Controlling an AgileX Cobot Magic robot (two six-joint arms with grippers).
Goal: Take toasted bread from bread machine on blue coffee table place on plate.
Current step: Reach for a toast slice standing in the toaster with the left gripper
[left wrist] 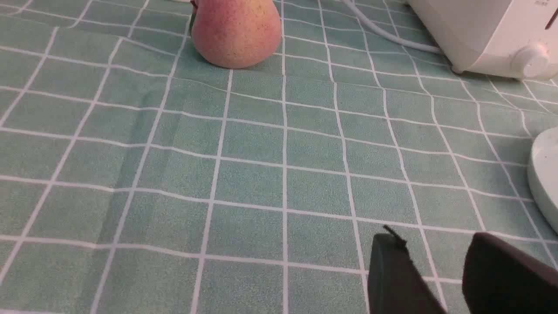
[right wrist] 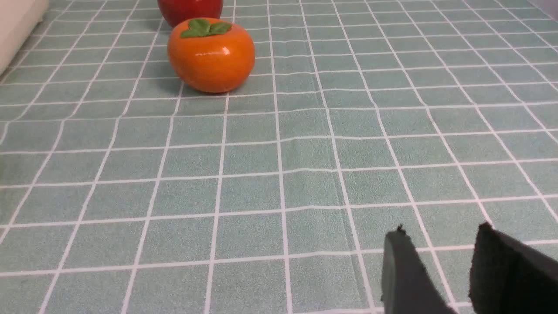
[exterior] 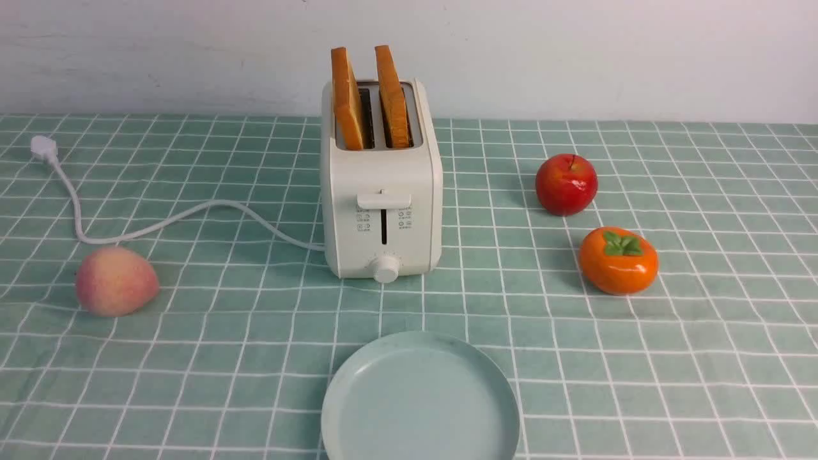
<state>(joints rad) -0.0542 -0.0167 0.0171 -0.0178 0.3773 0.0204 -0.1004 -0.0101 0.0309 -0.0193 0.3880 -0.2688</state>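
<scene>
The left gripper grabs a slice of toasted bread by its exposed top edge (exterior: 389, 76) next. The bread machine's slot closes around the bottom of the slice.
Two slices of toasted bread, the left one (exterior: 347, 99) and the right one (exterior: 392, 97), stand upright in the slots of the cream-white bread machine (exterior: 381, 211) at mid-table. The pale blue-green plate (exterior: 420, 399) lies empty in front of it, on the teal grid-cloth table (exterior: 243, 358). Neither arm shows in the front view. My left gripper (left wrist: 433, 242) is open and empty low over the cloth, with the toaster's corner (left wrist: 488, 39) and the plate's rim (left wrist: 545, 174) ahead of it. My right gripper (right wrist: 440, 233) is open and empty over bare cloth.
A pink peach (exterior: 116, 281) lies left of the toaster, also in the left wrist view (left wrist: 236, 32). The white cord (exterior: 160, 220) runs left to its plug. A red apple (exterior: 566, 184) and an orange persimmon (exterior: 618, 260) sit right; the persimmon shows in the right wrist view (right wrist: 211, 54).
</scene>
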